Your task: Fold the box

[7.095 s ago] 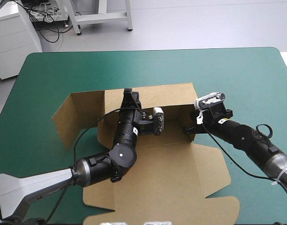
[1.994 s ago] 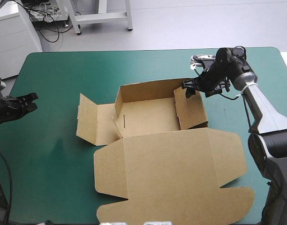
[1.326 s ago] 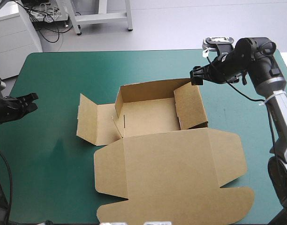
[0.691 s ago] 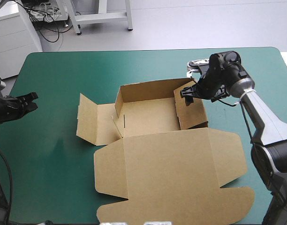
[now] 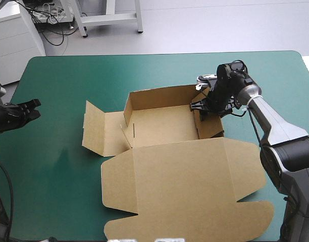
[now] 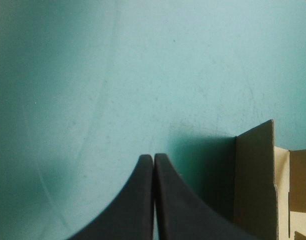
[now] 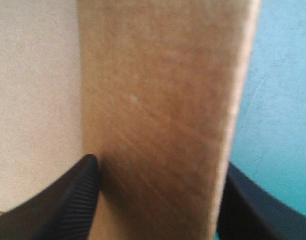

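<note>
I should fold the box into shape, so next my right gripper should grab the box's raised side (image 5: 209,113) by its top edge (image 5: 209,92).
The brown box (image 5: 159,126) lies mid-table as an open tray, its back wall (image 5: 159,96) and right wall (image 5: 211,125) raised. Its left flap (image 5: 101,131) is spread outward and its lid (image 5: 185,191) lies flat toward the front. My right gripper (image 5: 201,107) is at the top of the right wall. In the right wrist view it (image 7: 160,167) is open, one finger on each side of that wall (image 7: 158,100), with the box floor (image 7: 33,100) beside it. My left gripper (image 5: 31,108) hovers at the table's left edge, shut (image 6: 153,157) and empty, the left flap (image 6: 255,185) ahead of it.
Bare teal-green cover (image 5: 58,166) surrounds the box on the left and far sides. The lid reaches close to the table's front edge. A white cabinet (image 5: 13,35) stands beyond the far left corner.
My right gripper came down from above the box's far right corner onto the right wall, now straddling it. Much earlier both arms were over the box; the left has withdrawn to the left edge.
</note>
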Controlling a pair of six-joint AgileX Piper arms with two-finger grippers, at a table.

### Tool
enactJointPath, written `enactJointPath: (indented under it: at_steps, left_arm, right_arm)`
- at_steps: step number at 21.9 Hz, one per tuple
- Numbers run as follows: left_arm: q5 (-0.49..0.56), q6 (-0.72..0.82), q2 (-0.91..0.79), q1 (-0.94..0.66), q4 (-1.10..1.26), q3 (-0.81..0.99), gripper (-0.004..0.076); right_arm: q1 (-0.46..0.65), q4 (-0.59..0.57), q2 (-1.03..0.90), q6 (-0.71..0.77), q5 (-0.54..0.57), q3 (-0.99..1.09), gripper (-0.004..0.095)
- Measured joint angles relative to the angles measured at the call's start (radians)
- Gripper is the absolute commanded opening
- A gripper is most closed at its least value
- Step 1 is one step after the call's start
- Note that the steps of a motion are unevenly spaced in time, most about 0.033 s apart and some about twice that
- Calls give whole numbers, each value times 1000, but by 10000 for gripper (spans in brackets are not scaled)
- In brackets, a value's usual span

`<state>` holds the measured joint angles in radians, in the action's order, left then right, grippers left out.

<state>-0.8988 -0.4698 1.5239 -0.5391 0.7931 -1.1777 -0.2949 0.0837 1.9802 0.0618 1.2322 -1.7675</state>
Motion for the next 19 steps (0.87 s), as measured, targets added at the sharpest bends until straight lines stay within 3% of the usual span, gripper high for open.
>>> enactJointPath:
  at_steps: [2, 12, 19]
  left_arm:
    - [0, 10, 0, 0, 0, 0, -32]
    - [-3, 14, 0, 0, -4, 0, -32]
    - [-4, 14, 0, 0, -15, 0, -32]
  right_arm:
    - [0, 1, 0, 3, 0, 0, -28]
    - [1, -12, -56, -6, -3, 0, -4]
    - [69, -10, -426, -51, 12, 0, -4]
